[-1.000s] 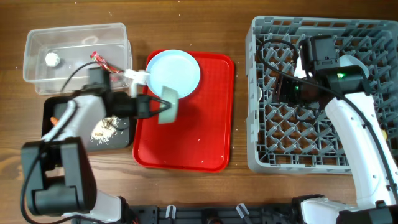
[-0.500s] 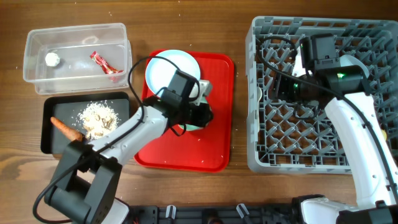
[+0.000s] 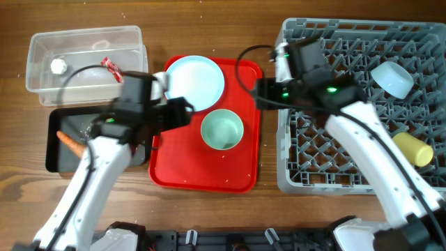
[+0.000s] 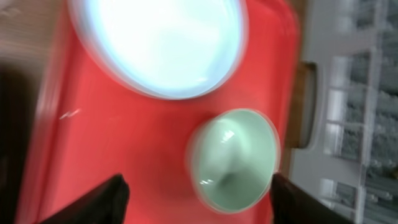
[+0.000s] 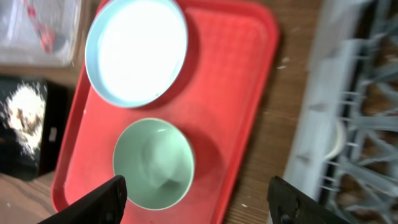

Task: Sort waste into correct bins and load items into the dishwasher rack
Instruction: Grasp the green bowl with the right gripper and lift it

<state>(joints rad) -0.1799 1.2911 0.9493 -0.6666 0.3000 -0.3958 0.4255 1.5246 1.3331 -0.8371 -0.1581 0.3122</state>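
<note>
My right gripper grabs the green bowl's rim on the side facing the dishwasher rack (image 3: 293, 174) next, to tilt the bowl into the rack.
A green bowl (image 3: 222, 130) stands upright and empty on the red tray (image 3: 240, 167), just below a pale blue plate (image 3: 195, 82). My left gripper (image 3: 181, 111) hovers left of the bowl, open, with nothing between its fingers; in the left wrist view the bowl (image 4: 233, 158) lies ahead, between the spread fingertips (image 4: 106, 199). My right gripper (image 3: 259, 90) hangs open and empty over the tray's right edge, and its wrist view looks down on the bowl (image 5: 153, 163) and plate (image 5: 135, 51). The grey dishwasher rack (image 3: 293, 174) holds a white bowl (image 3: 391, 79) and a yellow item (image 3: 412, 148).
A clear bin (image 3: 42, 94) at the back left holds a foil ball (image 3: 58, 66) and a red wrapper (image 3: 111, 67). Below it a black bin (image 3: 52, 157) holds food scraps and a carrot (image 3: 70, 143). Bare wood runs between tray and rack.
The left gripper set the green bowl upright on the tray, opened and drew back left. The right arm swung out of the rack leftward to the tray's edge.
</note>
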